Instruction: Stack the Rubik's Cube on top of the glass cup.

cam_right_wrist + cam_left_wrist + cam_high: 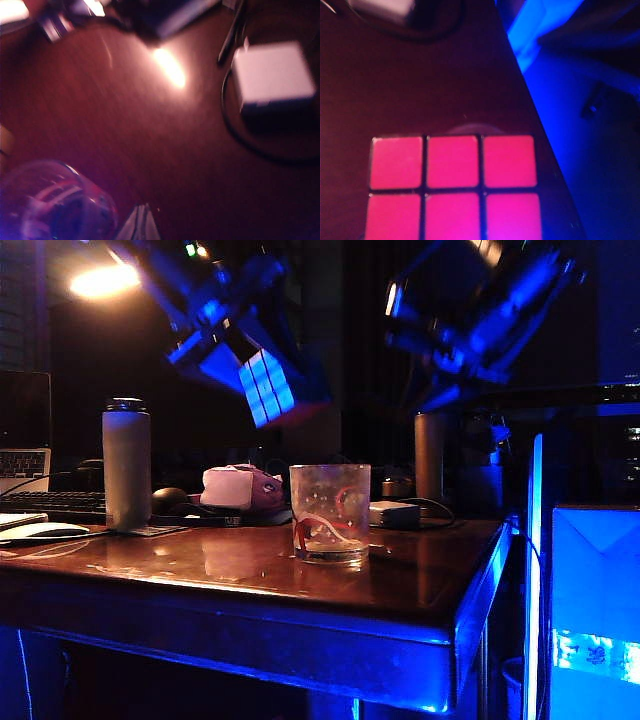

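Note:
My left gripper lowers the Rubik's Cube (268,388) onto the glass cup next before releasing it, since the cube still hangs above the rim of the cup.
The Rubik's Cube (268,388) hangs tilted in the air, up and to the left of the glass cup (330,512). My left gripper (238,362) is shut on it from above. In the left wrist view the cube's pink tiled face (452,190) fills the near part of the picture and hides the fingers. The clear cup with red and white swirls stands upright on the table (420,580). My right gripper (437,392) hovers high to the right of the cup. Its fingertips (141,224) meet in a point with nothing between them, just beside the cup (52,205).
A tall grey bottle (127,465) stands at the left, with a keyboard (50,502) and mouse (168,498) behind. A pink soft object (240,487) and a second bottle (430,455) are at the back. A white adapter (272,75) with its cable lies near the table's right edge (490,570).

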{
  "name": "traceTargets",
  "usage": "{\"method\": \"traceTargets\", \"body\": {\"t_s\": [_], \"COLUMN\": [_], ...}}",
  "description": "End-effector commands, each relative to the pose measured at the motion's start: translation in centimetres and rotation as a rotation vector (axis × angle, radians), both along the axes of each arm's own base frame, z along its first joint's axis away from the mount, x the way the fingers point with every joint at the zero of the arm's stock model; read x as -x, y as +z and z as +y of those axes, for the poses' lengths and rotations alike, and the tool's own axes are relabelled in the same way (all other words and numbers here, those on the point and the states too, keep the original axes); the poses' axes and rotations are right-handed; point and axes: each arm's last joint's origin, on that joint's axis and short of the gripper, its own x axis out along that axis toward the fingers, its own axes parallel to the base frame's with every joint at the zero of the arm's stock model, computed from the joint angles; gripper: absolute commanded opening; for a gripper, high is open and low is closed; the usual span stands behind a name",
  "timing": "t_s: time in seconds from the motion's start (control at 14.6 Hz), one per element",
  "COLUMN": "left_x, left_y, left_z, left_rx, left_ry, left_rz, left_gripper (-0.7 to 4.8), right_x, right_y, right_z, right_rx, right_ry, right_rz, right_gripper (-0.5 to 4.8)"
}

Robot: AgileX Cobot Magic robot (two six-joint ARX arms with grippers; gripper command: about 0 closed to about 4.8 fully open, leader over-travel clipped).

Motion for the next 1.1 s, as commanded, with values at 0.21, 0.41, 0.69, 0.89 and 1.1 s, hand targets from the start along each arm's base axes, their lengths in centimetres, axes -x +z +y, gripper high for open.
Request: {"method": "traceTargets", "body": {"t_s": [0.21, 0.41, 0.69, 0.89, 1.1], "left_x": [-0.2, -0.8, -1.7, -2.0, -1.9], "left_y": [-0.6, -1.9, -4.3, -4.8, -4.9], "left_z": [-3.0, -3.4, -3.9, -3.8, -3.8], "left_rx": [0.089, 0.081, 0.051, 0.018, 0.009], "left_ry": [-0.123, -0.106, -0.103, -0.072, -0.071], "left_rz": [-0.039, -0.011, 0.045, 0.042, 0.057], "left_gripper": [0.57, 0.57, 0.57, 0.60, 2.74], "right_x": [0.5, 0.5, 0.5, 0.5, 0.5], "right_y": [1.9, 1.9, 1.9, 1.9, 1.9], "right_z": [-0.1, -0.1, -0.1, -0.1, -0.1], "right_rx": [-0.030, -0.031, -0.031, -0.031, -0.030], "right_ry": [-0.001, -0.001, -0.001, -0.001, -0.001], "right_rz": [-0.077, -0.076, -0.076, -0.076, -0.077], "right_gripper": [-0.01, -0.01, -0.01, -0.01, -0.01]}}
